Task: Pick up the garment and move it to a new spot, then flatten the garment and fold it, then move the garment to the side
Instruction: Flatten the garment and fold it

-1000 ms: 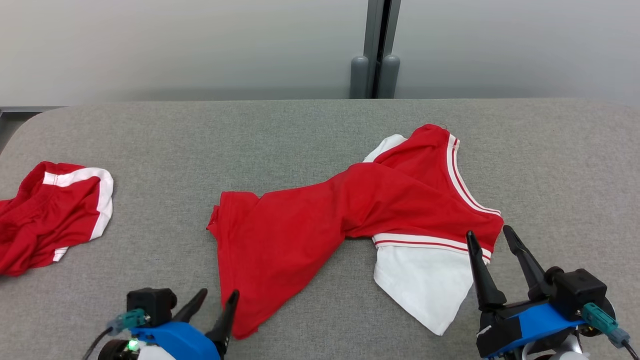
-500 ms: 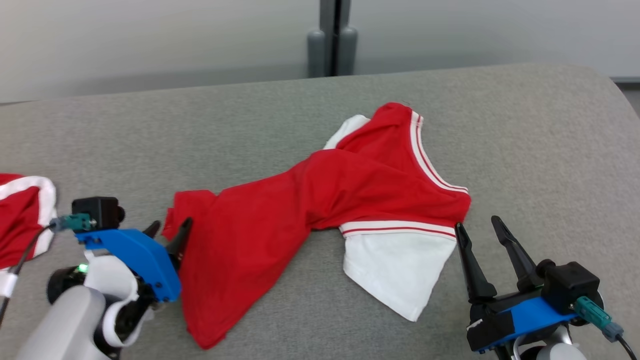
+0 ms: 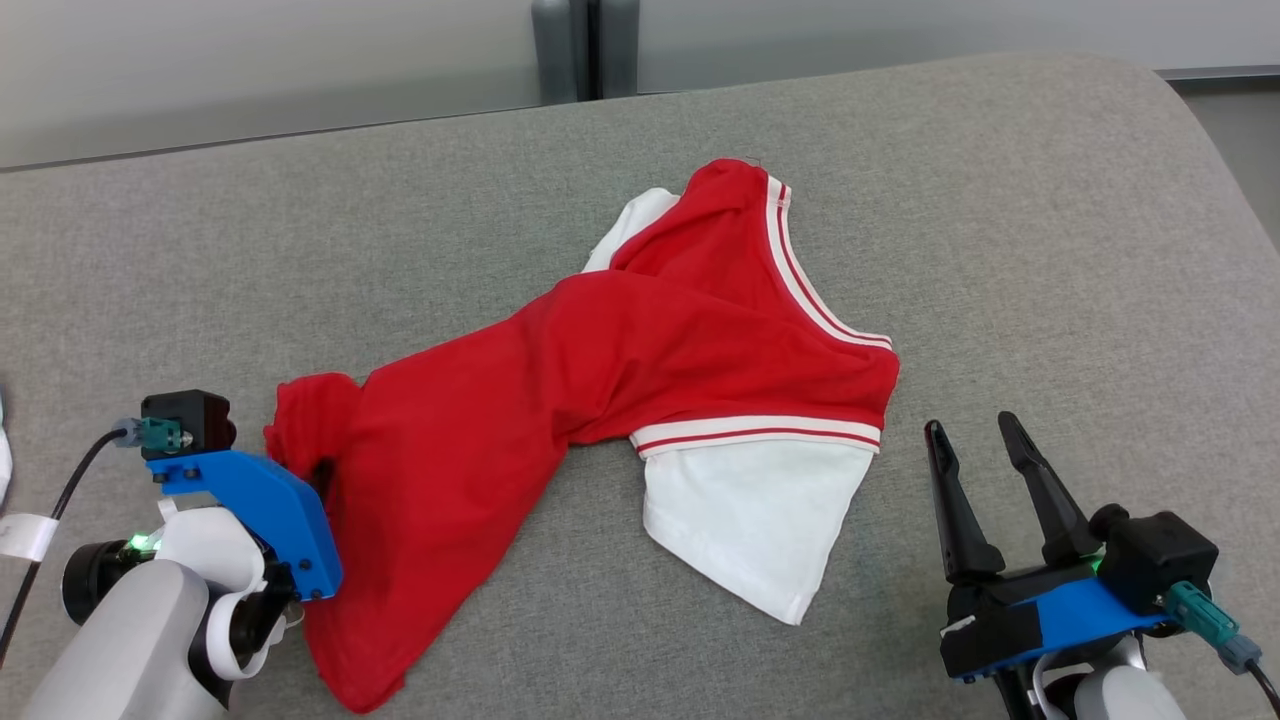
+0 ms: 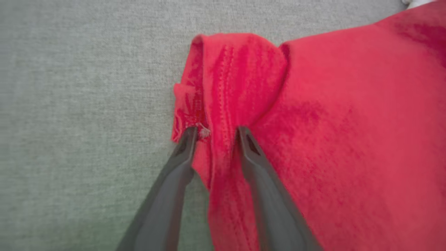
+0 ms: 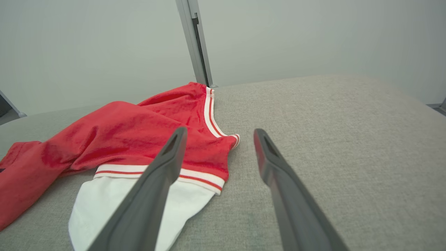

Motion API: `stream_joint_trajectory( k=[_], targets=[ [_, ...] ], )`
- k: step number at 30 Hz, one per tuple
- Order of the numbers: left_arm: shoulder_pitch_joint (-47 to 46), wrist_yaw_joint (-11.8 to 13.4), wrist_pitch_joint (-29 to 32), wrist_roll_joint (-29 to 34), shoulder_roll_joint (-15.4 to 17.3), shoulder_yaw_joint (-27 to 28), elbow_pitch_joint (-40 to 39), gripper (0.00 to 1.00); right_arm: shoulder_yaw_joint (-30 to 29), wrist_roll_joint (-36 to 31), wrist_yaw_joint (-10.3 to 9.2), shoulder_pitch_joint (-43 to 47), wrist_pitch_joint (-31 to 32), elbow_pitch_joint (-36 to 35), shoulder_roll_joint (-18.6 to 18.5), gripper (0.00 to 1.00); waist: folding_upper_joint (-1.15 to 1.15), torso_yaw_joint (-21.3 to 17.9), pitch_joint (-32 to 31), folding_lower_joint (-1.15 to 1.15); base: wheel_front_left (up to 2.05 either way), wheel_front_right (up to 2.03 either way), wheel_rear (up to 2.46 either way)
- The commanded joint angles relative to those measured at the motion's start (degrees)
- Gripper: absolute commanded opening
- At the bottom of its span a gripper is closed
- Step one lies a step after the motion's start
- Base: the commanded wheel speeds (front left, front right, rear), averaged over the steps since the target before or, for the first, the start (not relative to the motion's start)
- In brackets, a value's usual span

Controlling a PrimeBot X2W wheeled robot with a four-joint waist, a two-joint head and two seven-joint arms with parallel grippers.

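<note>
A bunched fold stands up while the garment's wide body lies slack, so the robot's left gripper will pinch the garment by that hem fold (image 4: 222, 144) next.
The garment (image 3: 620, 370), a red top with white striped trim and a white panel, lies crumpled across the middle of the grey table (image 3: 1050, 250). My left gripper (image 3: 318, 470) is at its left edge, near the far-left corner. In the left wrist view the left gripper (image 4: 214, 130) has its two fingers apart, pressed down on either side of a bunched fold of the red hem (image 4: 223, 87). My right gripper (image 3: 970, 425) stands open just right of the garment's white panel, touching nothing. In the right wrist view the right gripper (image 5: 219, 134) points past the striped corner (image 5: 223, 146).
The grey padded table curves off at its right rear corner (image 3: 1190, 110). A grey post (image 3: 570, 45) stands against the pale wall behind. A sliver of white cloth (image 3: 3, 460) shows at the left edge.
The head camera has swung right, shifting the whole scene left. My left gripper has moved forward onto the garment's left corner and its fingers have narrowed around a fold. The right gripper has shifted and come down a little, still open.
</note>
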Motion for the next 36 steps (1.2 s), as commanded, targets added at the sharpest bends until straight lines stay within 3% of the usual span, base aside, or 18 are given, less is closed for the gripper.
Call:
stream_joint_trajectory(
  k=[1,6,12,13,14,17,24,27,31,36],
  targets=[
    [1.42,-0.12,0.50,0.18,-0.99,-1.34,1.72,0.00,0.02,-0.44,0.02,-0.94,-0.31,0.07,-0.08,1.00,0.01,0.31,0.07,0.00,0.00,0.00,0.00],
    [-3.02,0.53,-7.42,2.67,0.22,1.29,1.61,0.00,0.43,-0.32,0.01,-1.56,-0.40,0.17,-0.09,1.00,0.01,1.28,-0.12,0.00,0.00,0.00,0.00],
    [-6.90,-3.03,-15.00,-0.46,-0.63,6.16,2.47,0.00,0.88,0.00,0.01,-2.09,-0.54,0.59,-0.09,1.00,0.01,1.61,-0.71,0.00,0.00,0.00,0.00],
    [-7.27,-4.48,-15.83,-1.25,-0.71,6.54,2.58,0.07,0.90,-0.01,0.02,-2.09,-0.58,0.76,-0.09,1.00,0.01,1.64,-0.94,0.00,0.00,0.00,0.00],
    [-7.37,-6.48,-16.36,-2.36,-1.18,6.76,2.38,1.00,0.85,0.05,0.02,-1.99,-0.61,0.86,-0.09,1.00,0.01,1.68,-1.20,0.00,0.00,0.00,0.00],
    [-7.27,-10.39,-17.63,-5.39,-1.72,8.16,2.32,1.00,0.65,0.06,0.02,-1.58,-0.46,1.36,-0.11,1.00,0.01,1.85,-2.08,0.00,0.00,0.00,0.00],
    [-1.95,-12.52,-24.24,-6.26,-2.67,8.96,-1.51,1.00,-0.73,-0.43,0.02,-0.15,-0.32,1.56,-0.10,1.00,0.01,3.03,-5.02,0.00,0.00,0.00,0.00],
    [2.39,-10.97,-29.35,-3.70,-3.34,8.57,-4.54,1.00,-1.56,-0.74,0.01,0.77,-0.14,1.21,-0.10,1.00,0.01,3.73,-6.49,0.00,0.00,0.00,0.00],
    [9.14,-6.68,-36.55,-0.38,-5.31,8.86,-8.26,1.00,-3.54,-1.43,0.01,2.27,0.61,0.23,-0.10,1.00,0.01,4.95,-8.56,0.00,0.00,0.00,0.00],
    [15.21,-3.92,-39.02,6.06,-6.16,6.34,-11.15,1.00,-5.50,-2.19,0.01,4.32,2.30,-1.09,-0.10,1.00,0.01,6.44,-10.98,0.00,0.00,0.00,0.00]
  ],
)
